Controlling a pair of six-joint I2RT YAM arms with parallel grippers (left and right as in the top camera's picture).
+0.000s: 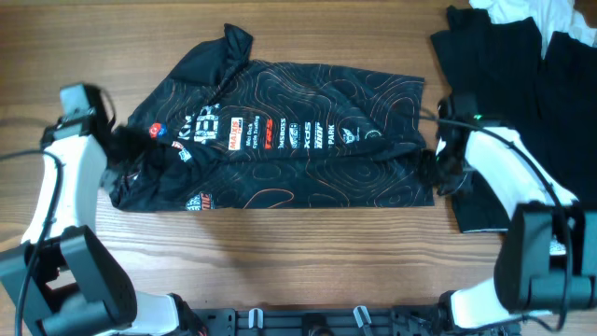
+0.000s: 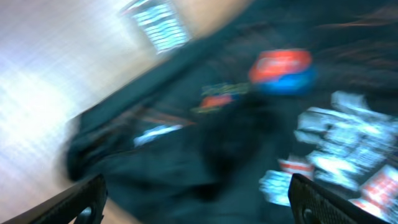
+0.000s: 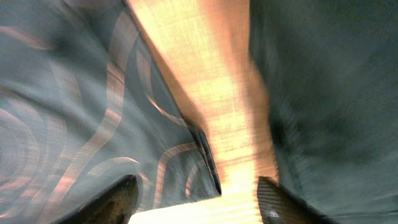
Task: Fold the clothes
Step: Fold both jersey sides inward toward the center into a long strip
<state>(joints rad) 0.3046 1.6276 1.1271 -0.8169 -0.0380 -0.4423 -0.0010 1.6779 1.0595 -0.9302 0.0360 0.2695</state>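
Next, my right gripper will grab the far corner of the black T-shirt (image 1: 289, 140) nearest the garment pile, to fold the T-shirt's far edge toward the front.
A black T-shirt (image 1: 289, 140) with reddish-brown contour lines and small logos lies spread on the wooden table, partly folded. My left gripper (image 1: 119, 149) is at its left end. In the blurred left wrist view its fingers (image 2: 199, 202) stand wide apart over the logo-printed cloth (image 2: 249, 124). My right gripper (image 1: 437, 170) is at the shirt's right edge. In the right wrist view its fingers (image 3: 196, 202) are open, with the shirt's hem corner (image 3: 93, 124) between them.
More black garments (image 1: 508, 65) lie in a pile at the back right, right beside my right arm, with a white cloth (image 1: 522, 9) on top at the far edge. Besides the shirt, one dark garment shows in the right wrist view (image 3: 329, 93). Bare wood (image 1: 308, 252) runs along the front.
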